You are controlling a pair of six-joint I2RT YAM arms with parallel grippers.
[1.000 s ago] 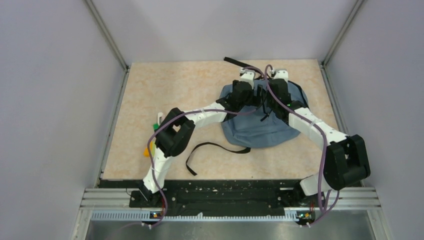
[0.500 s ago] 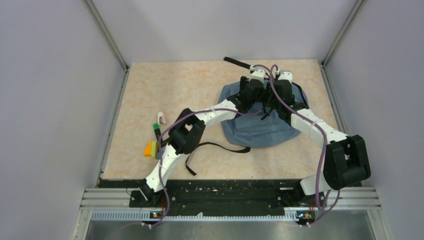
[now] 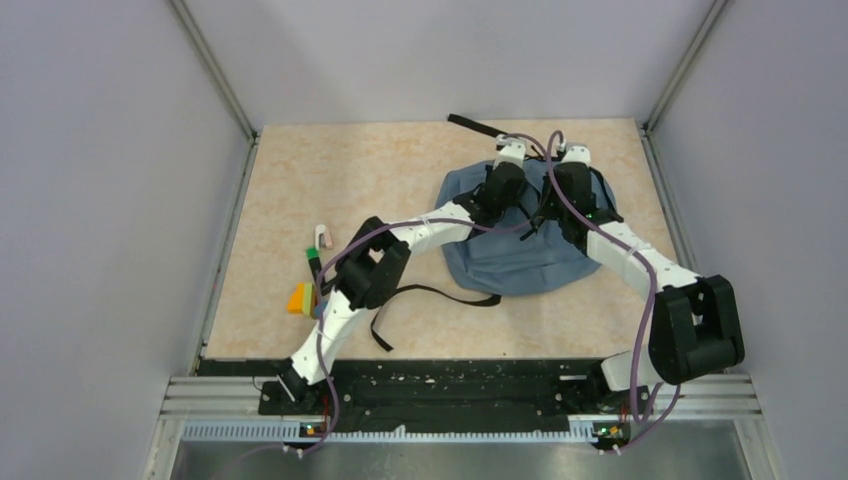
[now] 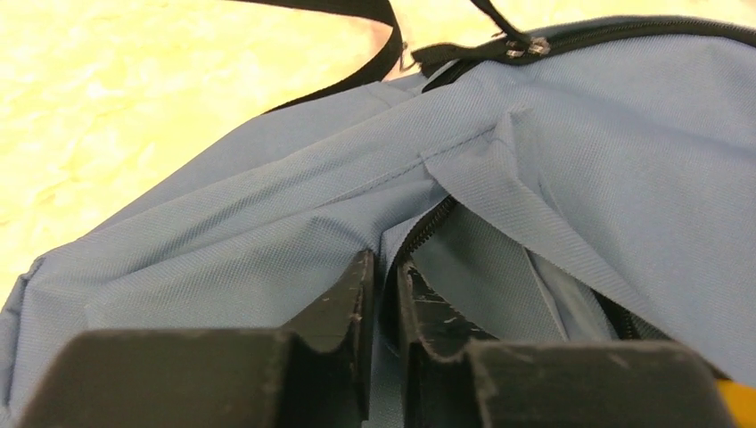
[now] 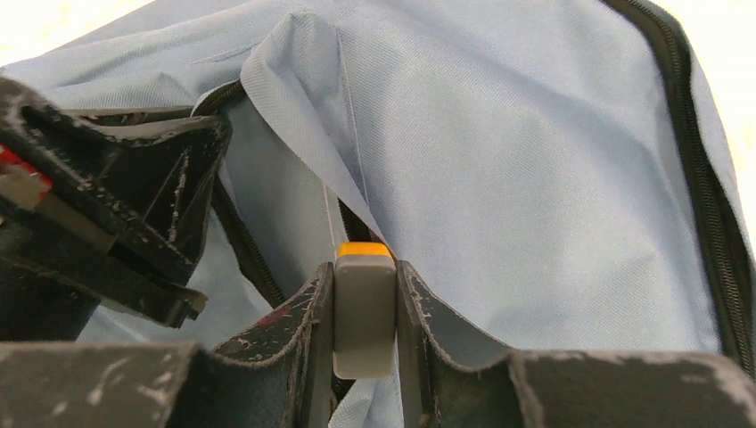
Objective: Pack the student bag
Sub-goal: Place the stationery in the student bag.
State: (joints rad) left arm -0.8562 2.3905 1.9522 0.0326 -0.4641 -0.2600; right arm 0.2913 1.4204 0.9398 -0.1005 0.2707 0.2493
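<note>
The block's orange end is beside the pocket's opening, and the block would fall short if I opened now, so my right gripper should move about 7 cm to the left and about 1 cm down first, then let go of the block.
The student bag, blue-grey with black straps, lies flat at the back right of the table. My left gripper is down on its upper part. In the left wrist view the left gripper is shut on a fold of bag fabric at the edge of the open front zip pocket. Beside it, my right gripper is shut on a small grey block with an orange end. The block sits at the mouth of the pocket. The pocket's inside is partly in view.
Small items lie at the table's left: an orange and yellow block, a green marker and a white piece. A black strap trails in front of the bag, another strap at the back. Walls stand close on both sides.
My left arm has moved to the right over the bag, uncovering the small items at the left, and its jaws have closed on the pocket edge. The right gripper has kept its block.
</note>
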